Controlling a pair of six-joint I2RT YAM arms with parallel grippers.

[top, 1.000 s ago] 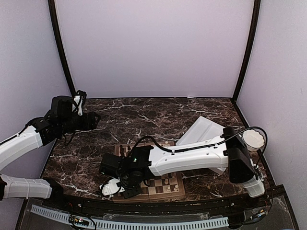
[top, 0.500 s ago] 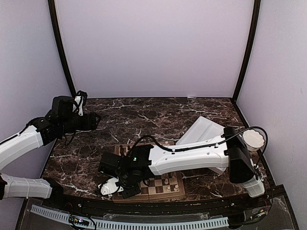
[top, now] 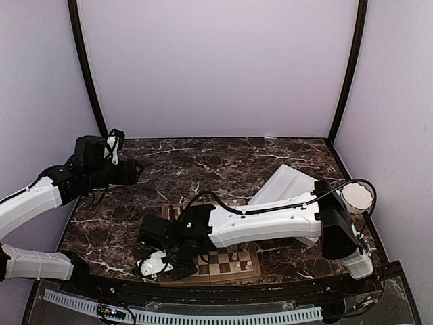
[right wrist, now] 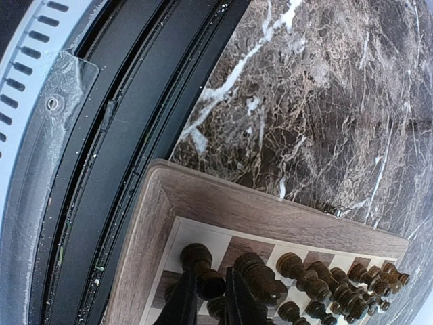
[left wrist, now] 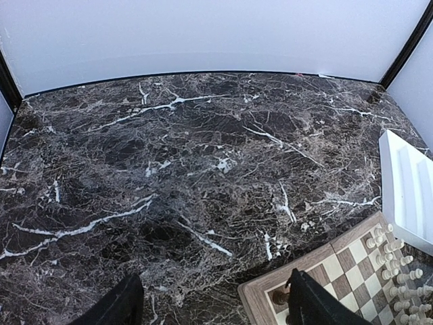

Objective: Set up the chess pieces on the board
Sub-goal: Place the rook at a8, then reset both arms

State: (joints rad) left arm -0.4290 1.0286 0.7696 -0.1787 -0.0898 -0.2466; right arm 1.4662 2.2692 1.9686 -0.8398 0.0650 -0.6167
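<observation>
The robot's right gripper is ready to release the chess piece: the base of the dark chess piece (right wrist: 208, 281) is inside the board's pale corner square, so the piece would stand there.
In the right wrist view my right gripper (right wrist: 211, 306) is shut on a dark chess piece (right wrist: 208, 281) and holds it over the near-left corner squares of the board (right wrist: 257, 211). Several more dark pieces (right wrist: 318, 279) stand in a row to its right. In the top view this gripper (top: 157, 264) is at the near-left corner of the board (top: 226, 267), and the right arm hides most of the board. My left gripper (top: 132, 169) is open and empty, high over the table's left side. Its view shows the board corner (left wrist: 260, 298) with one dark piece (left wrist: 279, 296).
A white divided tray (top: 291, 186) lies tilted at the board's far right and also shows in the left wrist view (left wrist: 406, 189). Cream-white pieces (left wrist: 392, 261) stand on the board's right-hand rows. A white round cup (top: 356, 196) sits at the right edge. The black table rail (right wrist: 122, 169) runs close beside the board.
My right gripper has shifted very slightly left at the board's corner with the dark piece in it. The left arm has barely moved.
</observation>
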